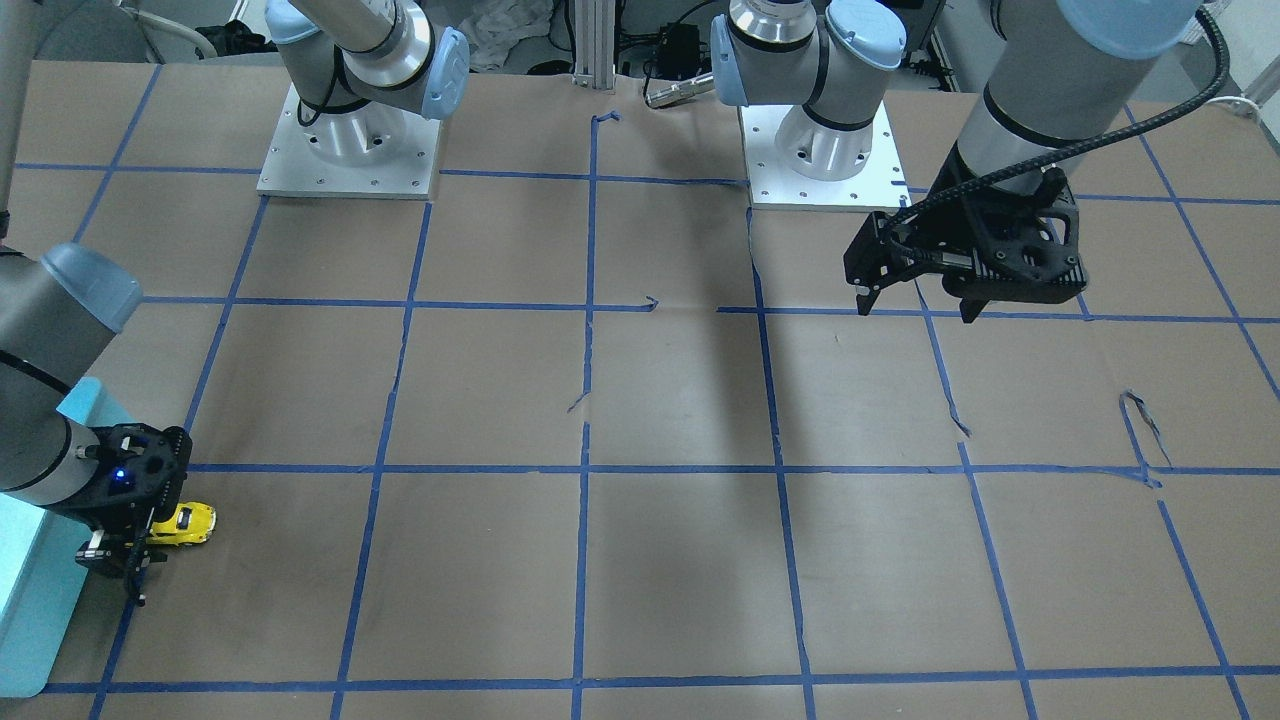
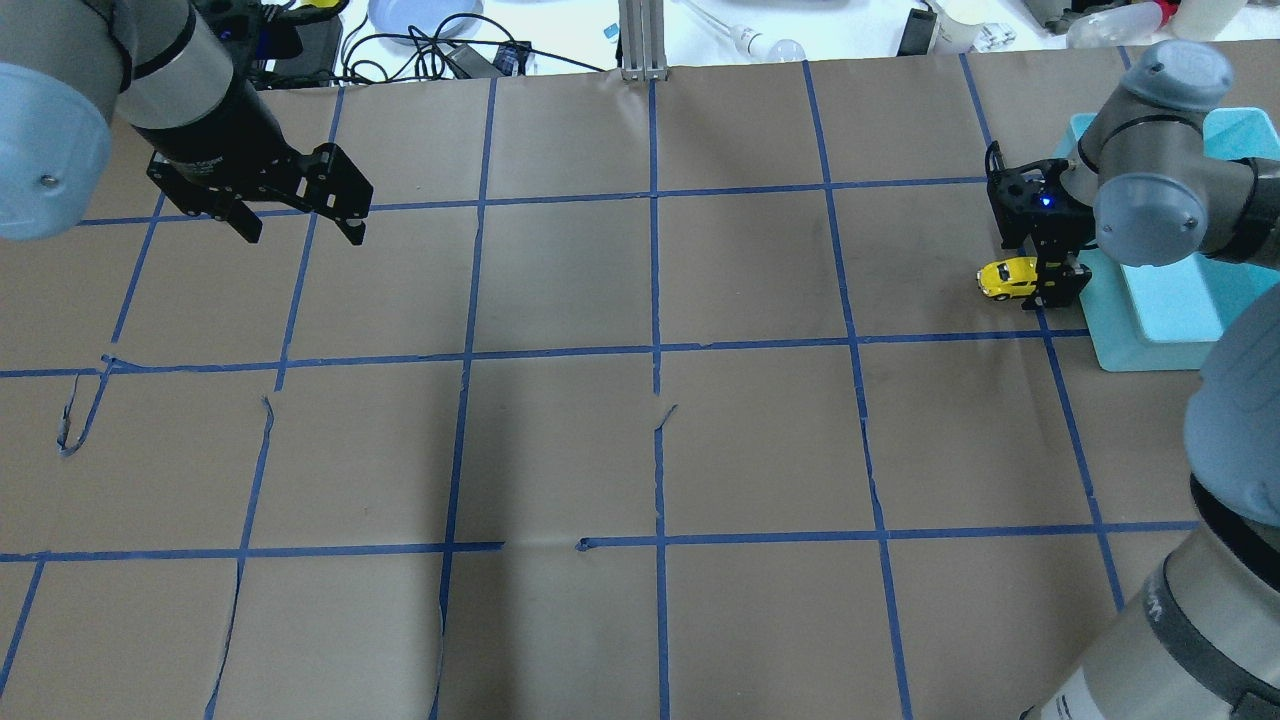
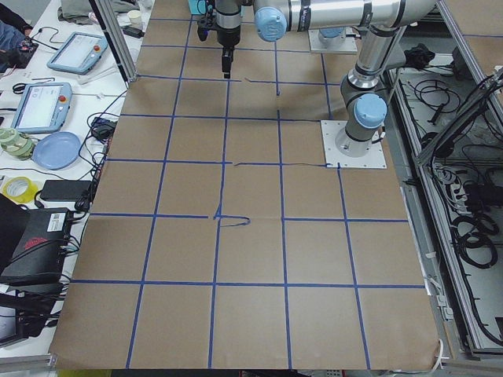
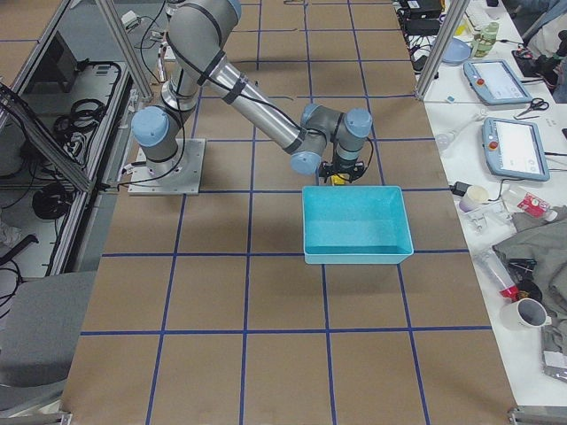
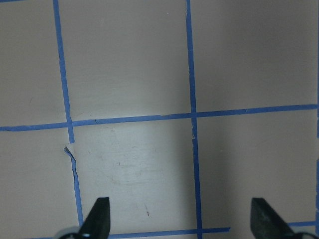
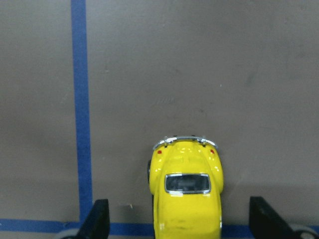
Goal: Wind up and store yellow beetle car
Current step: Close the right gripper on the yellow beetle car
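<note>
The yellow beetle car needs to be wound up and stored in the teal bin (image 1: 38, 576). My right gripper should grab the car's sides next.
The yellow beetle car (image 6: 185, 194) stands on the brown paper, next to the teal bin (image 2: 1160, 330). It also shows in the overhead view (image 2: 1008, 277) and the front view (image 1: 183, 524). My right gripper (image 6: 179, 219) is open and low around the car's front half. Its fingers (image 6: 97, 221) stand wide apart with a gap on both sides of the car. The car's rear bumper points away from the wrist. My left gripper (image 2: 300, 228) is open and empty, hovering above the table far from the car; the left wrist view (image 5: 182, 219) shows only paper below it.
The teal bin (image 1: 40, 600) sits on the table right beside my right gripper (image 2: 1050, 280), and looks empty in the right side view (image 4: 354, 221). Blue tape lines grid the paper. Both arm bases (image 1: 348, 150) stand at the robot's side.
</note>
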Robot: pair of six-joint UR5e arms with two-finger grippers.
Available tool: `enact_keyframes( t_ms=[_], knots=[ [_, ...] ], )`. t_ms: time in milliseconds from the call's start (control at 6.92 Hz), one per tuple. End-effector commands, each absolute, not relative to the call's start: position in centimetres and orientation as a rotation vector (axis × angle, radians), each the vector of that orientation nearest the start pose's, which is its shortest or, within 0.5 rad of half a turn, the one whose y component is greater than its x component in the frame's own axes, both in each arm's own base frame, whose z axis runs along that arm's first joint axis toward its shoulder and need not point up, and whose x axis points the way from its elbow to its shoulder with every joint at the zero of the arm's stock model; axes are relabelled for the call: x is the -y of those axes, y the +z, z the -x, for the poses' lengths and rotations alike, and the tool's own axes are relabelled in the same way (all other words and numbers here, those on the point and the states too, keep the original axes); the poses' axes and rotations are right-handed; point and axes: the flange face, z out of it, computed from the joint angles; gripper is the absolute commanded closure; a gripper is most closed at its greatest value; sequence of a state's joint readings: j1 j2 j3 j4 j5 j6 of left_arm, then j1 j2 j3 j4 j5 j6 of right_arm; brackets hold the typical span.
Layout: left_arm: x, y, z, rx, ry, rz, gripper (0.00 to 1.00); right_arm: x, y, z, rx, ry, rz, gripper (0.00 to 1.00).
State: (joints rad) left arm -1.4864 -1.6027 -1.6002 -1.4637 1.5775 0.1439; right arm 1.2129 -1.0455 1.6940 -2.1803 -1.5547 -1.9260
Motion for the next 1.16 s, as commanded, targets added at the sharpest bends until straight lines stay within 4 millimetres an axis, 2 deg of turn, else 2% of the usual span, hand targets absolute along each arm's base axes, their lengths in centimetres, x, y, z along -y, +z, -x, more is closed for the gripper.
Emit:
enact_keyframes(
  t_ms=[0,145,434,578,723,867,1012],
  knots=[
    [52.0,47.1,8.9,-3.124,-0.094,-0.100,0.00,62.6,18.6,9.1,-2.212,0.017,2.161,0.29],
    [52.1,47.4,8.9,-3.126,-0.109,-0.089,0.00,62.5,18.5,9.1,-2.209,0.018,2.162,0.39],
    [52.2,47.4,9.0,-3.124,-0.138,-0.093,0.00,62.3,19.0,9.4,-2.216,0.069,2.183,0.75],
    [52.2,47.3,9.0,-3.123,-0.135,-0.098,0.00,62.5,19.5,9.4,-2.222,0.063,2.189,0.82],
    [52.2,47.2,9.0,-3.123,-0.130,-0.103,0.00,62.6,21.6,9.1,-2.241,0.047,2.204,0.93],
    [52.2,47.2,9.0,-3.121,-0.130,-0.105,0.00,62.5,23.5,9.0,-2.259,0.020,2.218,1.00],
    [52.3,46.9,9.0,-3.122,-0.123,-0.105,0.00,62.7,24.6,9.0,-2.267,-0.003,2.222,1.00]
  ],
)
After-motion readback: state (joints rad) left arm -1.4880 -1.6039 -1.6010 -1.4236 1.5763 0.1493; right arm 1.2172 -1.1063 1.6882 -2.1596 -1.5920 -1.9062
